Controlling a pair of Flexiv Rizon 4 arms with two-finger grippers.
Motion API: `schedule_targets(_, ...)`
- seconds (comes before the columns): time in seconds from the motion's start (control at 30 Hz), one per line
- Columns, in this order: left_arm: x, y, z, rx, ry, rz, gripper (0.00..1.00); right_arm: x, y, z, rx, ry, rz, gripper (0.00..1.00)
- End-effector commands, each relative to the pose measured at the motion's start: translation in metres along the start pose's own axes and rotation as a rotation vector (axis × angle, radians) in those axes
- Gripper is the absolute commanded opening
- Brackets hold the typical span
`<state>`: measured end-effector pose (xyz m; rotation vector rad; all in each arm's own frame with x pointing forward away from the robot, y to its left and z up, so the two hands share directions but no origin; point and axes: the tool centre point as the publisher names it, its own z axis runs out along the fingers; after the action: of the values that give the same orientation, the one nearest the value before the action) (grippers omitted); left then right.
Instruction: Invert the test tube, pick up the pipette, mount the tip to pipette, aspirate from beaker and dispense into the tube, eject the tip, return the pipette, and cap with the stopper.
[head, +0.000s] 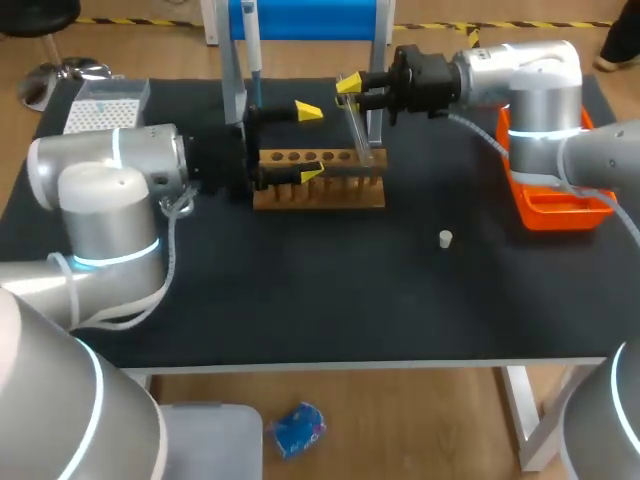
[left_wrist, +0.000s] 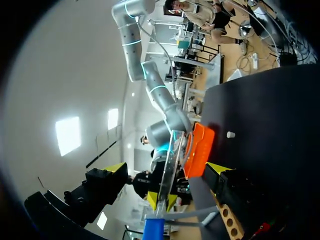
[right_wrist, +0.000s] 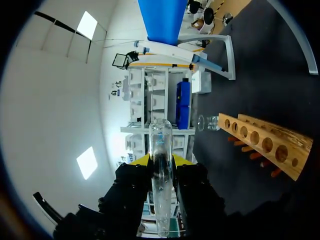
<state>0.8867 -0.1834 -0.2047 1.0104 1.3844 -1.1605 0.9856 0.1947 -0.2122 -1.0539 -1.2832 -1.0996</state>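
The inverted tube will go into the wooden rack (head: 340, 192), so the left gripper needs to grab the clear test tube by its glass body (head: 358, 128) next.
My right gripper (head: 350, 90) is shut on a clear glass test tube (head: 361, 132) that slants down toward the wooden rack (head: 340, 192). In the right wrist view the test tube (right_wrist: 161, 150) stands out ahead, pinched between the yellow fingertips (right_wrist: 141, 161). My left gripper (head: 310, 143) is open wide over the rack's left end, holding nothing. In the left wrist view the tube (left_wrist: 168, 167) and my right gripper (left_wrist: 161, 201) lie ahead, between the spread fingers. The pipette (head: 252, 50) hangs on the blue stand (head: 300, 18). A small white stopper (head: 446, 238) lies on the mat to the rack's right.
An orange tray (head: 590, 213) sits at the table's right edge, under my right arm. A tip box (head: 105, 105) stands at the far left corner. A glass beaker (right_wrist: 207, 122) shows beyond the rack (right_wrist: 265, 142) in the right wrist view.
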Motion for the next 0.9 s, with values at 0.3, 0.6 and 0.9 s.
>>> schedule_targets(0.3, 0.004, 0.006, 0.011, 0.021, 0.013, 0.066, 1.00, 0.001, -0.001, 0.000, -0.001, -0.004, -0.001, 0.00)
schedule_targets(0.6, 0.004, 0.006, 0.011, 0.021, 0.013, 0.066, 1.00, 0.001, -0.001, 0.000, -0.001, -0.004, -0.001, 0.00)
schedule_targets(0.9, 0.005, 0.002, 0.040, 0.083, 0.024, 0.172, 1.00, 0.001, -0.001, 0.000, -0.001, -0.004, -0.001, 0.00)
